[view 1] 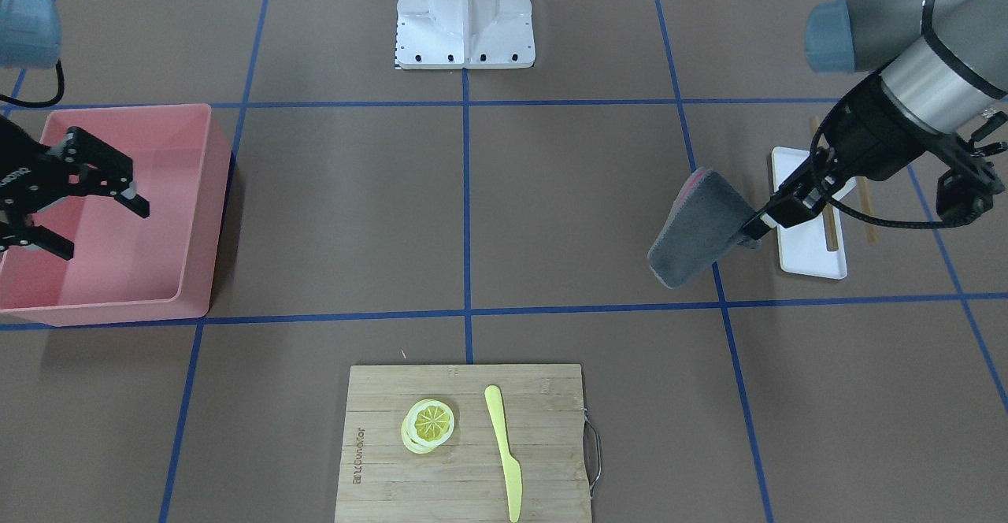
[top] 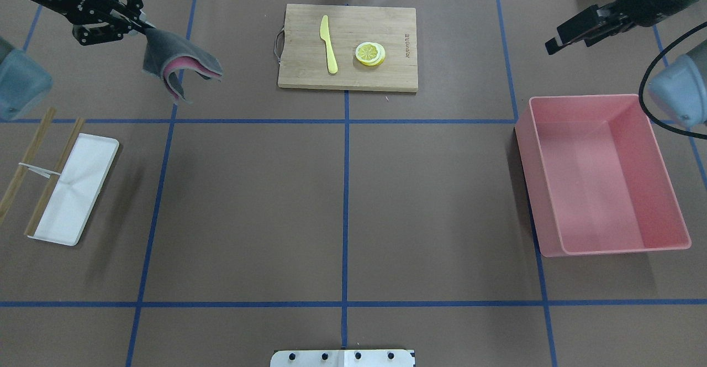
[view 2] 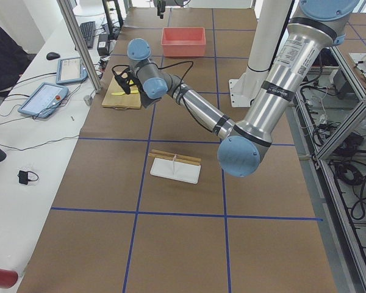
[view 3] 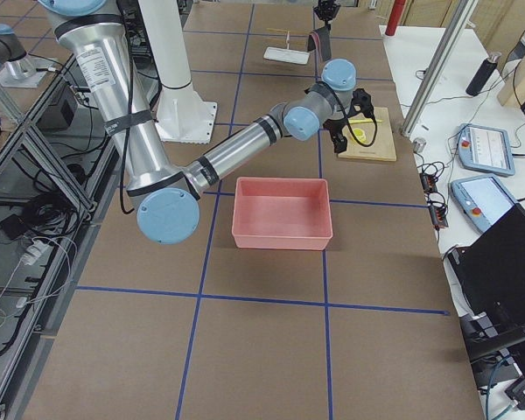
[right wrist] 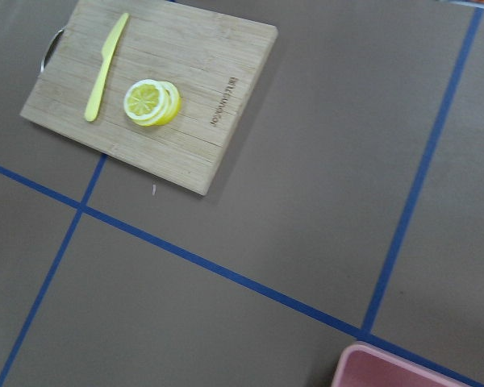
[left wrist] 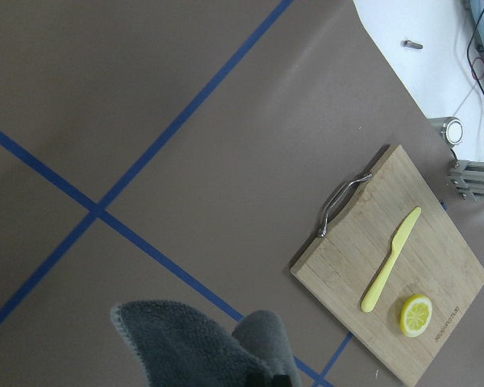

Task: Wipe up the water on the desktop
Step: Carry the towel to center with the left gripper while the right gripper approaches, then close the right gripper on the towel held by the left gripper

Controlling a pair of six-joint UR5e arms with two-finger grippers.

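The robot needs to wipe up the water on the desktop, so its right gripper should next grab the grey cloth by its free edge (view 1: 667, 231).
The desktop (top: 248, 201) is a brown tabletop with blue tape lines; I see no water on it in any view. My left gripper (top: 138, 27) is shut on a grey cloth (top: 177, 63) with a pink inner side. It holds the cloth in the air over the far left of the table, to the left of the cutting board. In the front-facing view the cloth (view 1: 701, 228) hangs from this gripper (view 1: 752, 228). The cloth's edge shows in the left wrist view (left wrist: 202, 347). My right gripper (view 1: 98, 228) is open and empty, above the pink bin.
A pink bin (top: 585, 98) stands on the right. A bamboo cutting board (top: 309, 74) with a yellow knife (top: 330, 43) and lemon slices (top: 370, 53) lies at the far middle. A white tray (top: 83, 190) and chopsticks (top: 19, 168) lie on the left.
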